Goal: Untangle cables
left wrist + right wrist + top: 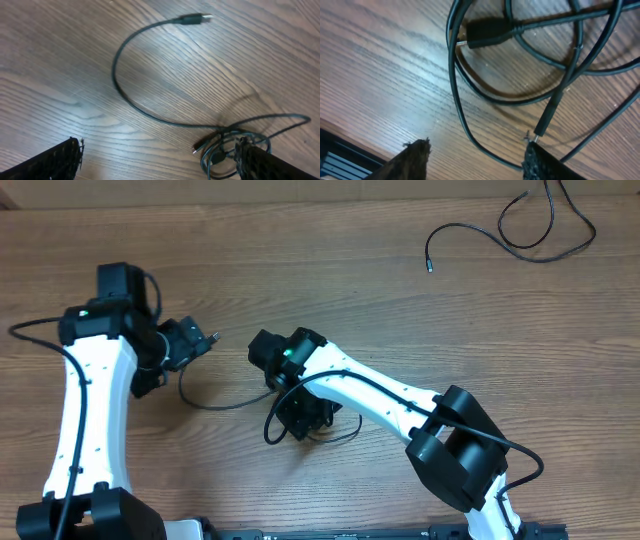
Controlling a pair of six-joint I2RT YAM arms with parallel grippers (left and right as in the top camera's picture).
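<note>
Next, my right gripper grabs the single piece of cable running between its fingers, away from the crossed loops, to draw that cable from the knot [225, 150].
A knot of thin black cables [318, 430] lies at the table's middle, under my right gripper [300, 418]. In the right wrist view the loops [470, 80] cross over a flat plug [487, 32], and a thin barrel plug [549, 114] ends at my right fingertip [542, 162]. One strand runs between the fingers of my open right gripper [477, 162], which pinch nothing. From the knot [225, 150] one cable [120, 85] arcs away to a plug [195, 19]. My left gripper [160, 160] stands wide open with nothing in it, left of the knot. Another cable [520, 225] lies apart at the far right.
The wooden table [420, 320] carries nothing else. Thick black cords run along both arms, the left arm's [30, 330] and the right arm's [520, 455]. A dark edge [340, 155] of the robot base shows beside the table's front edge.
</note>
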